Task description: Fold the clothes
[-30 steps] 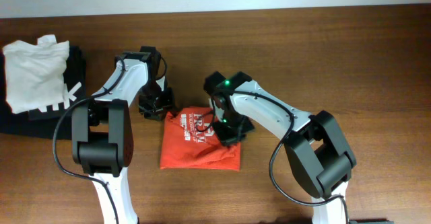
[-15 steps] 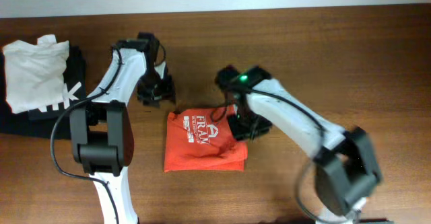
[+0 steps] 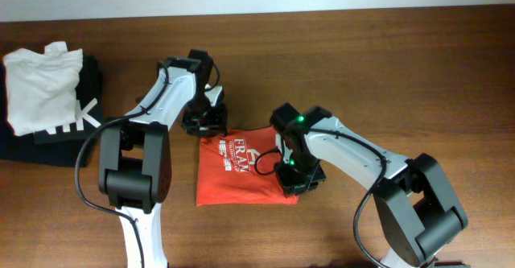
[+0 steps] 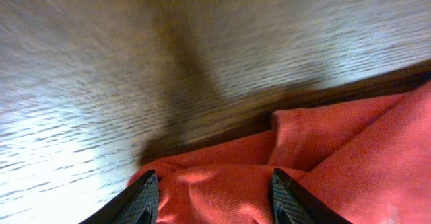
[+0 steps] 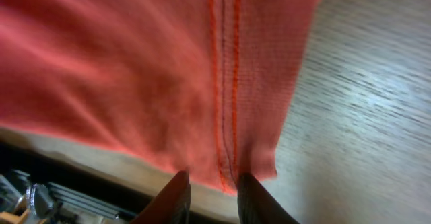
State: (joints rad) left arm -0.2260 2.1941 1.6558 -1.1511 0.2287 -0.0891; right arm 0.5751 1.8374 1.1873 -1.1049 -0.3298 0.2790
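Next, my left gripper grabs the T-shirt's raised corner fold [image 3: 211,138] [image 4: 214,193], opposite the hem that my right gripper holds, to carry the folded T-shirt to the pile of clothes on the left.
The orange-red T-shirt [image 3: 241,175] lies folded into a rough rectangle at the table's middle, white lettering facing up. My left gripper [image 3: 205,125] is at its top left corner. In the left wrist view its jaws [image 4: 214,198] are part open and straddle a raised fold of the orange cloth [image 4: 337,150]. My right gripper [image 3: 298,181] is at the shirt's lower right corner. In the right wrist view its narrow jaws [image 5: 212,187] hold the stitched hem [image 5: 229,116].
A plain white folded garment [image 3: 40,87] lies on a black garment with white letters [image 3: 84,115] at the far left. Bare wooden table [image 3: 418,75] surrounds the shirt, and a pale wall edge runs along the back.
My left gripper moved right to the shirt's top left corner. My right gripper moved from the shirt's right side to its lower right corner. The shirt shifted slightly right.
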